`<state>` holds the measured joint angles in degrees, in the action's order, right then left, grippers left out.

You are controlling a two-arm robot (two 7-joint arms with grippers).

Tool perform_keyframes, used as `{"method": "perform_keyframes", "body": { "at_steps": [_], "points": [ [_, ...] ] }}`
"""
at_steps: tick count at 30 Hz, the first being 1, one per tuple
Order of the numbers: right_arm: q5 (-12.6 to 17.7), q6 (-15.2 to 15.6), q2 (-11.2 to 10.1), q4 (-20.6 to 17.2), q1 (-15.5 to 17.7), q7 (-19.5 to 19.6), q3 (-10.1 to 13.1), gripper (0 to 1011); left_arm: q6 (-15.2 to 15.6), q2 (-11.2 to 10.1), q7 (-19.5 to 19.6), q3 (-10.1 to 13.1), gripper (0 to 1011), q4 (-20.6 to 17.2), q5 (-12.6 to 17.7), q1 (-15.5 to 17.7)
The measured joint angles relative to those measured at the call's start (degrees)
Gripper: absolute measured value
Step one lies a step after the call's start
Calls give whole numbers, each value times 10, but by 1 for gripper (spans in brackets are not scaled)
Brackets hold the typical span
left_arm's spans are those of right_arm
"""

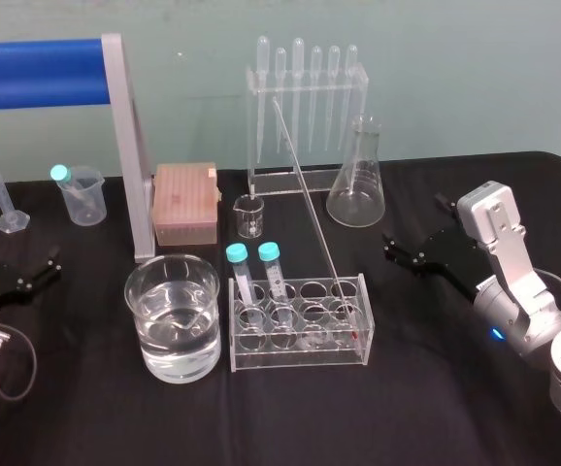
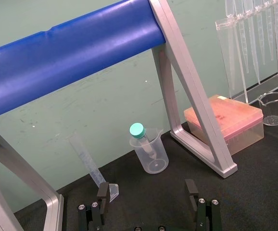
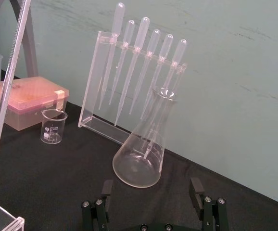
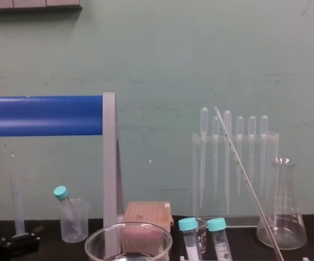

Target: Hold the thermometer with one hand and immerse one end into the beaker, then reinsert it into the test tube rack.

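Observation:
The thermometer's lower end stands inside the clear rack. The thermometer rises free above the rack at its upper part (image 4: 232,143), so my right gripper needs to grab it there.
The thermometer (image 1: 314,209) is a long thin glass rod standing slanted in the clear test tube rack (image 1: 295,361), its red tip down in a right-hand hole. It also crosses the chest view (image 4: 244,174) and the right wrist view (image 3: 6,82). The wide beaker (image 1: 135,291), part full of water, stands just left of the rack. My right gripper (image 1: 405,254) hovers open above the black cloth to the right of the rack, its fingers (image 3: 195,185) empty. My left gripper (image 1: 43,272) lies open at the far left, its fingers (image 2: 103,192) empty too.
Two teal-capped tubes (image 1: 251,272) stand in the rack's left holes. Behind are a pipette stand (image 1: 305,107), a conical flask (image 1: 356,184), a small glass beaker (image 1: 249,216) and a pink tip box (image 1: 185,202). A blue-barred metal frame (image 1: 125,146), a plastic beaker (image 1: 82,194) and a measuring cylinder (image 1: 4,189) stand left.

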<state>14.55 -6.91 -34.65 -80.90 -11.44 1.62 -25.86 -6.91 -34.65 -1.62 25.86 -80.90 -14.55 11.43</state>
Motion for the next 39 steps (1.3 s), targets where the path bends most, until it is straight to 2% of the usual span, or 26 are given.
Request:
{"method": "perform_keyframes", "body": {
  "at_steps": [7, 15, 18, 22, 27, 33, 36, 39],
  "points": [
    [0, 0, 1, -1, 1, 1, 3, 1004, 0, 0, 0, 0, 1008, 0, 0, 0],
    [22, -1, 16, -34, 14, 15, 43, 1004, 0, 0, 0, 0, 1008, 0, 0, 0],
    [36, -3, 25, -62, 18, 19, 63, 1004, 0, 0, 0, 0, 1008, 0, 0, 0],
    [49, -10, 36, -93, 14, 15, 76, 1004, 0, 0, 0, 0, 1008, 0, 0, 0],
    [61, -23, 49, -124, 3, -8, 79, 1004, 0, 0, 0, 0, 1008, 0, 0, 0],
    [85, -51, 77, -153, -7, -54, 72, 1004, 0, 0, 0, 0, 1008, 0, 0, 0],
    [94, -52, 84, -157, -9, -72, 65, 1004, 0, 0, 0, 0, 1008, 0, 0, 0],
    [108, -35, 91, -158, -13, -95, 55, 1004, 0, 0, 0, 0, 1008, 0, 0, 0]
  ]
}}
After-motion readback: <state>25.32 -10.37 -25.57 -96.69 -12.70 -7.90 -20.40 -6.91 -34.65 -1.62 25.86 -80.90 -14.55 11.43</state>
